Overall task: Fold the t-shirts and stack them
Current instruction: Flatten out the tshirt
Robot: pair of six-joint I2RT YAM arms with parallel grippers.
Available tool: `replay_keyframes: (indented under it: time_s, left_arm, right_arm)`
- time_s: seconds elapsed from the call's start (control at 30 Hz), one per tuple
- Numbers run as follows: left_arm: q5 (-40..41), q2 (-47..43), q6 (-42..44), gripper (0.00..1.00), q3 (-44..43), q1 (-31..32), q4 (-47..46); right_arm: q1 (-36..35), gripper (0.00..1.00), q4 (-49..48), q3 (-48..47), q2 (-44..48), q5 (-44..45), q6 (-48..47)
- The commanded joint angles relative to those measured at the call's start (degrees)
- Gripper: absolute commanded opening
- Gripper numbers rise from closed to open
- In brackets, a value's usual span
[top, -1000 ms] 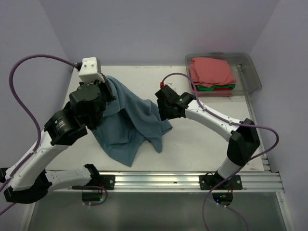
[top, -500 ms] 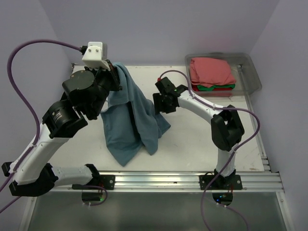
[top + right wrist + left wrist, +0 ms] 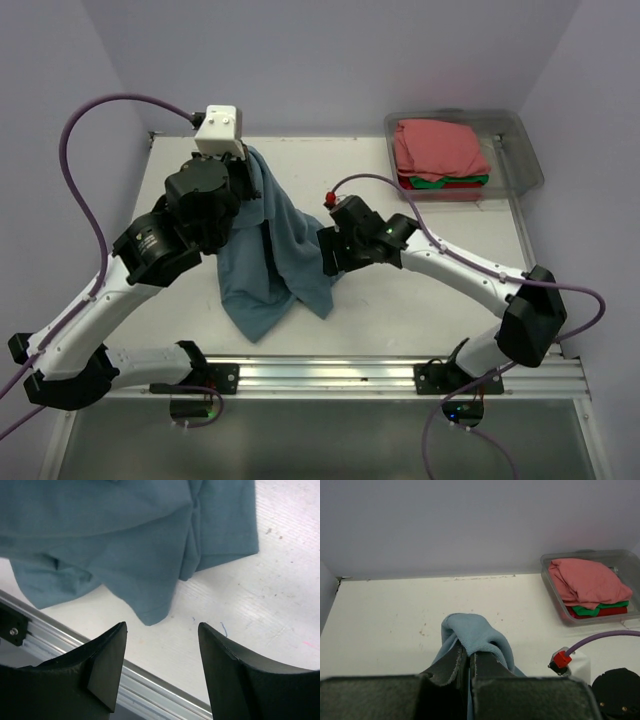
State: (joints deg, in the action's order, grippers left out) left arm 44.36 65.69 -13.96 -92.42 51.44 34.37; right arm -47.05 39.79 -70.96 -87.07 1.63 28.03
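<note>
The slate-blue t-shirt (image 3: 275, 250) should be stretched between both grippers and spread for folding, so my right gripper should grab it by its hanging corner (image 3: 323, 307) next.
A slate-blue t-shirt (image 3: 275, 250) hangs from my left gripper (image 3: 468, 652), which is shut on a bunched fold of it (image 3: 475, 632) high over the table's left middle. Its lower part drapes down and trails on the white table (image 3: 430, 300). My right gripper (image 3: 162, 627) stands open just to the shirt's right, nothing between its fingers; the shirt's hanging corner (image 3: 155, 612) lies just beyond the tips. A salmon-pink t-shirt (image 3: 438, 148) lies folded on top of a green one (image 3: 440, 182) and a red one (image 3: 455, 190) in the bin.
A clear plastic bin (image 3: 520, 150) holding the folded stack stands at the back right corner. An aluminium rail (image 3: 400, 375) runs along the table's near edge. Purple cables loop from both arms; walls close in the left, back and right.
My left gripper has moved right, shifting the blue shirt so it hangs narrower. The right arm swung toward the front, its gripper now beside the shirt's lower right edge.
</note>
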Motion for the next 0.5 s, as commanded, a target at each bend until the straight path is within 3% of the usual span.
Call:
replay_keyframes:
  time_s: [0.0,0.27,0.47]
  left_arm:
    - [1.96,-0.39,-0.55,0.0,0.22,-0.02,-5.36]
    - [2.57,-0.47,-0.2,0.0,-0.83,-0.02,-5.89]
    - [2.84,-1.35,-0.37,0.0,-0.83,-0.02,-5.63]
  right_arm:
    - [-3.3,0.63,-0.06,1.96,-0.03,1.1,1.85]
    - [-11.83,0.63,-4.9,0.65,-10.22,0.39,4.05]
    - [-13.07,0.63,-6.65,-0.14,-15.93,2.76,3.52]
